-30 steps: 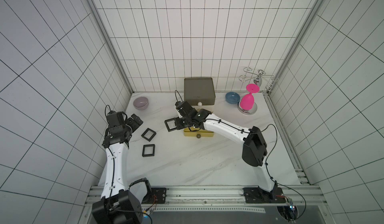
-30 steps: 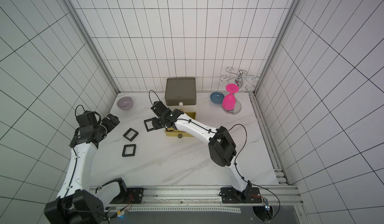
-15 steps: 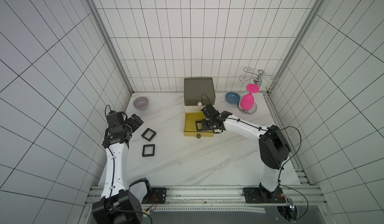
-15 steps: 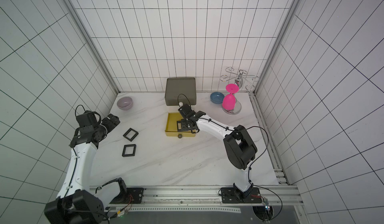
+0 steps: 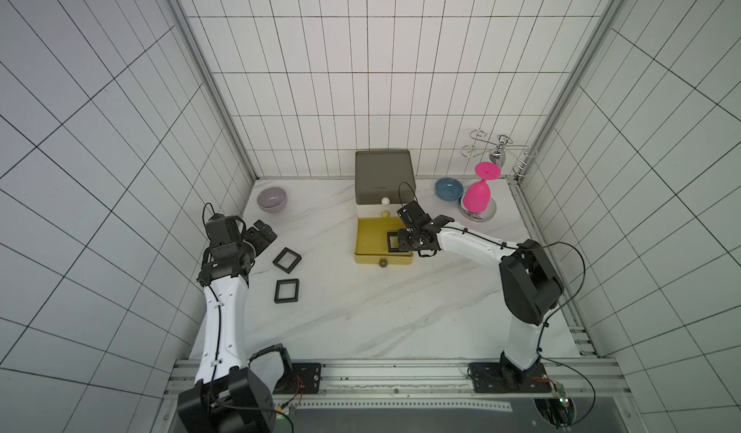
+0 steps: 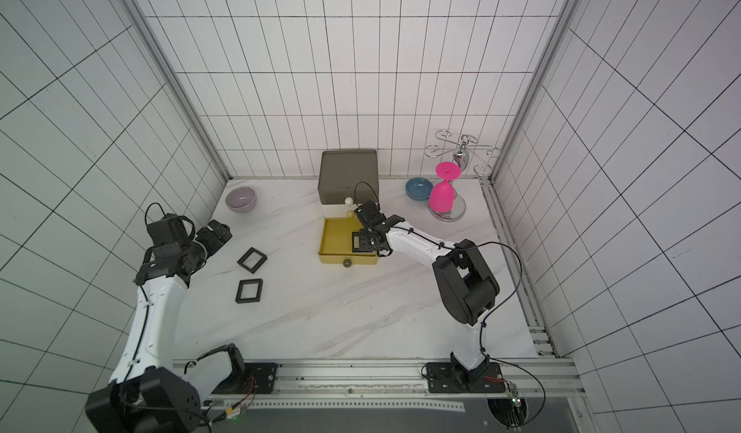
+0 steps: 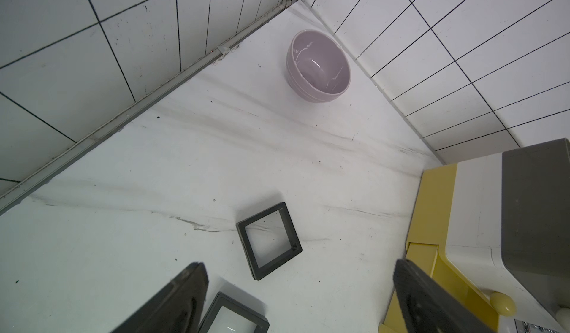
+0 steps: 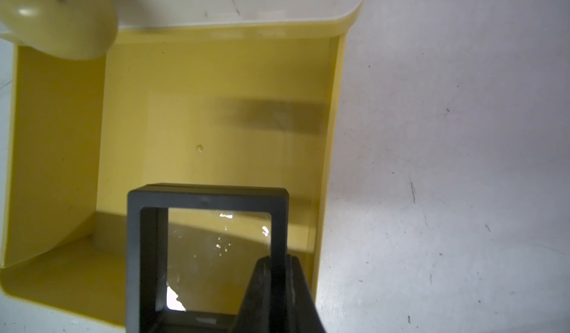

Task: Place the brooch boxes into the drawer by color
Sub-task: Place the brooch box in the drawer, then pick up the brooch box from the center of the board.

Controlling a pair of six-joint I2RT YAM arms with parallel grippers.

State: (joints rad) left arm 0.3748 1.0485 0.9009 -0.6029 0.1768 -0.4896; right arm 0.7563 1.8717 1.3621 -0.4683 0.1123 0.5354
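The black brooch box is ready to be released inside the sides of the drawer's yellow level. It hovers there and would settle on that level's yellow bottom, so my right gripper needs to open.
The drawer [image 5: 383, 178] stands at the back centre, and its yellow bottom tier [image 5: 371, 242] is pulled out. My right gripper [image 5: 401, 243] [image 8: 278, 263] is shut on one side of a black brooch box [image 5: 394, 242] [image 6: 358, 241] [image 8: 206, 197]. It holds the box flat just above the yellow tier's floor, near its right wall. Two more black brooch boxes [image 5: 287, 259] [image 5: 287, 290] lie flat on the table to the left, as the left wrist view also shows [image 7: 267, 240] [image 7: 234, 316]. My left gripper [image 5: 262, 234] [image 7: 299, 269] hangs open above and beside them, holding nothing.
A lilac bowl [image 5: 272, 199] [image 7: 317, 66] sits in the back left corner. A blue bowl [image 5: 449, 188], an upturned pink goblet [image 5: 478, 196] on a metal base and a wire rack [image 5: 499, 152] stand at the back right. Tiled walls close in three sides.
My right arm has swung rightward, carrying the black brooch box from left of the drawer to inside the open yellow tier. The left arm has not moved.
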